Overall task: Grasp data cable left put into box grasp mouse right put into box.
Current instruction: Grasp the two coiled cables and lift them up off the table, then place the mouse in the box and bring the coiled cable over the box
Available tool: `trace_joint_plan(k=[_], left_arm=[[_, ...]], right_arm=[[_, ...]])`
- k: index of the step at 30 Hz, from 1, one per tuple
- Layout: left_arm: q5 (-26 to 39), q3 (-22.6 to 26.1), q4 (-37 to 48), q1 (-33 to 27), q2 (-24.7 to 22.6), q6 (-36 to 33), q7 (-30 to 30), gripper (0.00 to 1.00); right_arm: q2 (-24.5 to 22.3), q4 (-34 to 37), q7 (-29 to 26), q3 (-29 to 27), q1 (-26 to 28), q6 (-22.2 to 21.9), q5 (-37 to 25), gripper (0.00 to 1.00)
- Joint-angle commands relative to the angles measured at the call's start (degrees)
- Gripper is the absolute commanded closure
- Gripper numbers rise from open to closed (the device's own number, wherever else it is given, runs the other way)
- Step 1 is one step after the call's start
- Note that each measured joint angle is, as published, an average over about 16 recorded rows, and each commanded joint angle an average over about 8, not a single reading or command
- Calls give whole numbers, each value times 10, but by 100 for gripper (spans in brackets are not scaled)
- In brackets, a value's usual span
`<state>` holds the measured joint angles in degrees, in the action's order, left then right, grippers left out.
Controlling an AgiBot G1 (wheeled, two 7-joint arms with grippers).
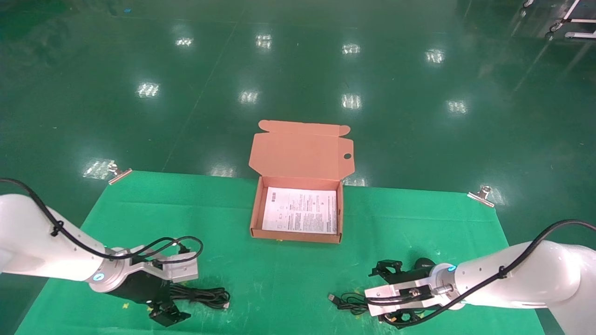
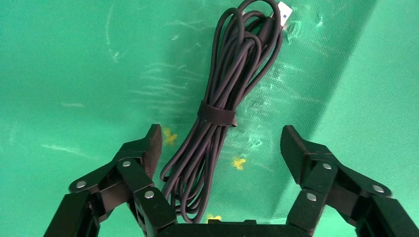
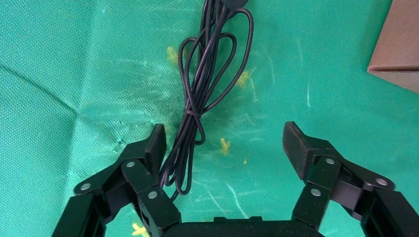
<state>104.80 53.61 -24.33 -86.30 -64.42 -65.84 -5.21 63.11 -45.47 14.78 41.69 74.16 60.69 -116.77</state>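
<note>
The left gripper grabs the data cable by the gathered parts beside its band (image 2: 210, 129) next. The data cable's slack loops splay out at the ends.
The data cable (image 1: 205, 295) (image 2: 217, 113) lies on the green cloth at the front left, a banded black bundle. My left gripper (image 1: 171, 304) (image 2: 221, 143) hovers open over it, and the bundle's loop end rests between the fingers, close to one pad. The box (image 1: 253, 218) stands open at the table's middle, its lid up and a white printed sheet inside. At the front right, the mouse (image 1: 421, 264) shows partly behind my right wrist. My right gripper (image 1: 391, 295) (image 3: 225, 140) is open above the mouse's thin cord (image 1: 347, 302) (image 3: 197, 113), holding nothing.
Green cloth covers the table (image 1: 139, 218), held by metal clips at the far corners (image 1: 118, 173) (image 1: 482, 194). A corner of the box (image 3: 398, 44) shows in the right wrist view. Shiny green floor lies beyond the table's far edge.
</note>
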Motion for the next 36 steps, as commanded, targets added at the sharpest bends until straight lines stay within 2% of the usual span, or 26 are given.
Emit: trace_joint_plan(k=[1,36], left_arm=[[1,0,-2,0,1,0,-1,100],[4,2,-10,1,4,2,-2,100]], right_arm=[[0,-1,0,0,0,1,0,100],[-1,-6,-2,2,1,5,-3,100]])
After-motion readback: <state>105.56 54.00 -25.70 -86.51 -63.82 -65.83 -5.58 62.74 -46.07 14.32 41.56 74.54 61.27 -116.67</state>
